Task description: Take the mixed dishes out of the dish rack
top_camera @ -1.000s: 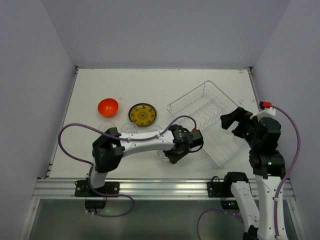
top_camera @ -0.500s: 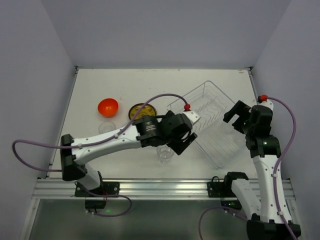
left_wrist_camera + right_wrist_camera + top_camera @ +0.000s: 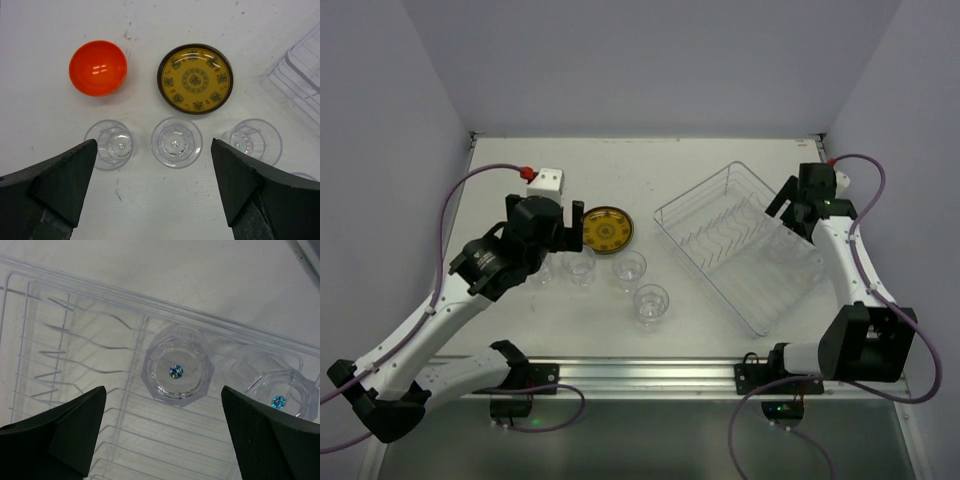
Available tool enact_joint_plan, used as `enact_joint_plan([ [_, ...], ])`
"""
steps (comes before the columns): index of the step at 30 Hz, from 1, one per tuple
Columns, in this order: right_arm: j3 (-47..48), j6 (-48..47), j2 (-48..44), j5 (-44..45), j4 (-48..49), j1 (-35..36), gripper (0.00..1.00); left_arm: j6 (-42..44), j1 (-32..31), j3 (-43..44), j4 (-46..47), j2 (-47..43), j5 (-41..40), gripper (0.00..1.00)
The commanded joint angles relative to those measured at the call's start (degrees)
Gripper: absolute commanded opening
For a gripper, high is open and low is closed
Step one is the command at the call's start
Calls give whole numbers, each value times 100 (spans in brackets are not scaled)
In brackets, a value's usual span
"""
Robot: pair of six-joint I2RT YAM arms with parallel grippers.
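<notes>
My right gripper will next grab the upside-down clear cup by its base end, so the cup's rim stays free for handing it over to my left gripper.
The dish rack is a clear tray with a wire holder, at the right. Two clear cups stand in it under my right gripper, which is open and empty, above the rack's far right end. My left gripper is open and empty above the left table. Below it are the orange bowl, the olive-yellow patterned plate and three cups. The top view hides the bowl under the left arm. No black or lime-green plate shows.
One more clear cup stands alone on the table nearer the front, left of the rack. The plate lies between the left gripper and the rack. The rack's corner shows at the right of the left wrist view.
My left arm has swung from beside the rack back to the left, over the bowl and cups. My right gripper has moved farther back, over the rack's far right end.
</notes>
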Motion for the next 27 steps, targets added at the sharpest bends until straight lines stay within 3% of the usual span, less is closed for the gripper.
enact_joint_plan([
  [1,473,75,328,464,-6,-27,99,325,63,-478,363,-249,-64,100],
  [7,571,242,741,947,-121,-36,99,422,55,-1094,794,-776,148,100],
  [19,88,488,1198,474,450,-27,93,378,54,-1516,1067,-829,306,100],
  [22,-79,576,1278,508,582,-27,86,387,63,-1551,1093,-829,358,100],
  [26,-352,664,1094,534,793,-27,65,404,54,-1613,1137,-917,411,100],
  [27,-387,681,997,535,811,-27,55,405,54,-1613,1137,-926,394,100],
])
